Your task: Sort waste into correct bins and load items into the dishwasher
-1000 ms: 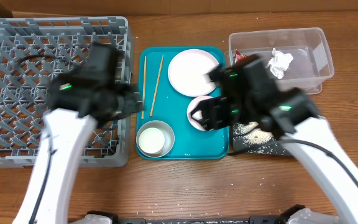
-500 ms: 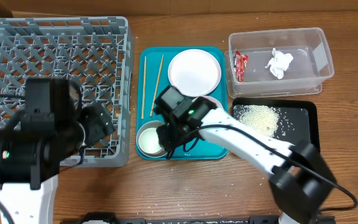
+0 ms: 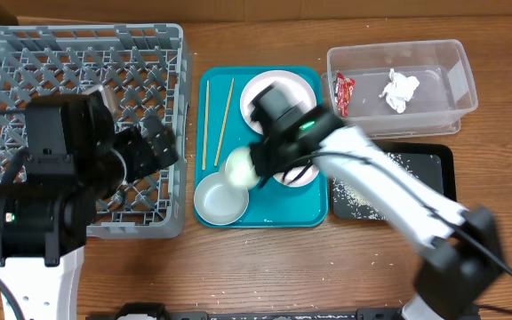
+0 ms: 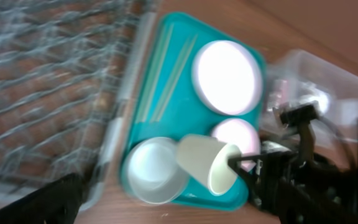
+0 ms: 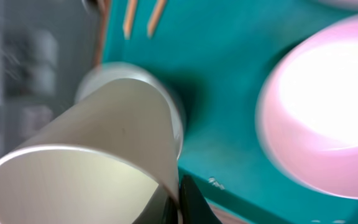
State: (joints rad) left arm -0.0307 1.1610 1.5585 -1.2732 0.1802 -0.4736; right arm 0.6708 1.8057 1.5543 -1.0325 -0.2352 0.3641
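I will grab the cup's base end (image 3: pixel 233 169) (image 4: pixel 188 153) with my left gripper next, which leaves the cup's rim free, so I can load the white cup into the dish rack rim first.
My right gripper (image 5: pixel 180 200) is shut on the rim of the white cup (image 3: pixel 241 167), which hangs tilted above the teal tray. Below it stands the steel bowl (image 3: pixel 220 201). The small white bowl (image 5: pixel 328 112) sits just right of the cup, half hidden by my arm in the overhead view. The round white plate (image 3: pixel 284 89) and two chopsticks (image 3: pixel 217 120) lie at the tray's far end. My left gripper (image 3: pixel 154 151) hangs open with nothing in it over the right side of the grey dish rack (image 3: pixel 52 71). The left wrist view shows the cup (image 4: pixel 205 163) from the side.
The teal tray (image 3: pixel 305 213) lies between the rack and the bins. A clear tub (image 3: pixel 443 98) at the back right holds a red wrapper (image 3: pixel 343 93) and a crumpled tissue (image 3: pixel 401 91). In front of it a black tray (image 3: pixel 425 173) carries loose rice.
My right gripper has closed on the cup's rim and lifted it out of the steel bowl, tilting it. The left gripper has opened wider above the rack.
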